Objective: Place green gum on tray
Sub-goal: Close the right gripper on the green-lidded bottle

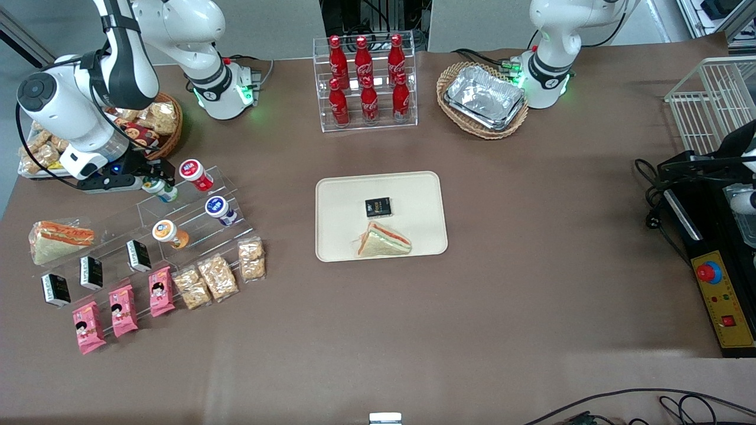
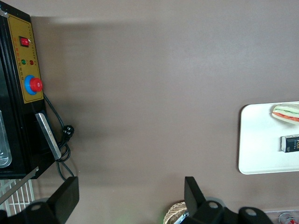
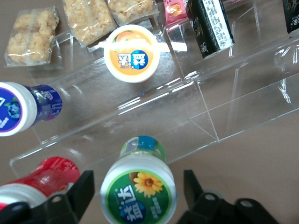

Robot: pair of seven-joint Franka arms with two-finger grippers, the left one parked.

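Note:
My gripper takes hold of the green gum by its white-rimmed lid (image 1: pixel 153 184) next, to move the green gum onto the tray.
The green gum (image 1: pixel 160 189) is a small bottle with a white-rimmed green lid bearing a yellow flower, lying on the top step of a clear acrylic shelf (image 1: pixel 195 218). In the right wrist view the green gum (image 3: pixel 138 192) sits between the two black fingers (image 3: pixel 84 186) of my gripper (image 3: pixel 138 181), which stands open with a gap on each side of the lid. My gripper (image 1: pixel 152 180) hovers at the shelf's top step, toward the working arm's end of the table. The cream tray (image 1: pixel 336 236) lies at the table's middle, well apart from the gum.
A red-lidded bottle (image 3: pixel 42 179) lies close beside the gum. A blue-lidded bottle (image 3: pixel 28 107) and an orange-lidded one (image 3: pixel 131 53) sit on lower steps. On the tray lie a sandwich (image 1: pixel 384 241) and a black box (image 1: pixel 378 207). A cola rack (image 1: pixel 366 79) and a snack basket (image 1: pixel 150 124) stand farther from the front camera.

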